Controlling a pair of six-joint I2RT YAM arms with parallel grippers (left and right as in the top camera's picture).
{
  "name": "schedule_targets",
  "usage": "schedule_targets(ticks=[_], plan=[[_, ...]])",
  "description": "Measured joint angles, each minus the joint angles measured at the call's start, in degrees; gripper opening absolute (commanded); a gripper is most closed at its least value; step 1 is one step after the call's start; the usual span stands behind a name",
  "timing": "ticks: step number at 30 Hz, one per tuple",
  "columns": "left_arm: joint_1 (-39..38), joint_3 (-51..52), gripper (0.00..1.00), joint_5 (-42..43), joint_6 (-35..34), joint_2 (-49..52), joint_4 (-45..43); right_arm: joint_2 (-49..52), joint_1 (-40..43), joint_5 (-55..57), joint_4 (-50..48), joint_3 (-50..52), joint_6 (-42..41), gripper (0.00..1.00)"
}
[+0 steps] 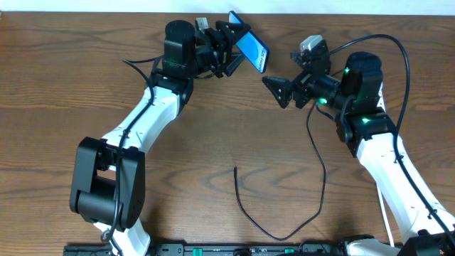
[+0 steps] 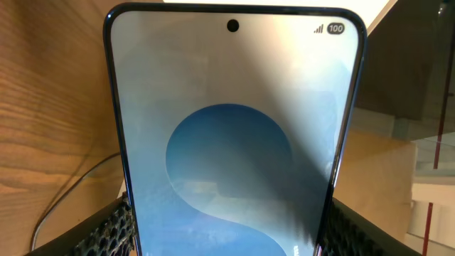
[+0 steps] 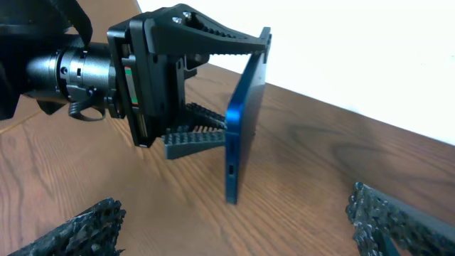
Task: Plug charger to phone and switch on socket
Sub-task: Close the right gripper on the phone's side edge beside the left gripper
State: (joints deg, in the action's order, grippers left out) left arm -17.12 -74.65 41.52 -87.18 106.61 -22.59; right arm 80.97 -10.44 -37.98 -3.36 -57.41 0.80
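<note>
The phone's lower edge point(image 1: 266, 61) is out past my fingers, so they would miss if I closed now. My right gripper should first move down about 3 cm and outward about 2 cm, and then close on the phone point(image 1: 252, 50).
My left gripper point(image 1: 239, 48) is shut on the phone point(image 1: 252, 50) and holds it up on edge at the back of the table, blue screen showing. In the left wrist view the phone point(image 2: 234, 135) fills the frame between the fingers point(image 2: 231, 238). My right gripper point(image 1: 276, 92) is open and empty, just right of the phone and facing it. In the right wrist view its fingers point(image 3: 234, 227) frame the phone's lower edge point(image 3: 238, 135), which has a small port slot. The charger point(image 1: 284, 237) lies looped on the table in front, its free end point(image 1: 236, 169) near the middle. The socket is out of view.
The wooden table point(image 1: 57, 85) ends at a white wall behind the grippers. The wrist camera's cable runs up along the right arm point(image 1: 384, 149). The left arm point(image 1: 142, 121) stretches from the front left.
</note>
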Motion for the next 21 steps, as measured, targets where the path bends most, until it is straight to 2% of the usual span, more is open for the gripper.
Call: schedule_targets(ticks=[21], plan=[[-4.5, 0.0, 0.08, -0.1, -2.9, 0.0, -1.3, 0.0, -5.3, 13.6, -0.3, 0.0, -7.2, 0.94]])
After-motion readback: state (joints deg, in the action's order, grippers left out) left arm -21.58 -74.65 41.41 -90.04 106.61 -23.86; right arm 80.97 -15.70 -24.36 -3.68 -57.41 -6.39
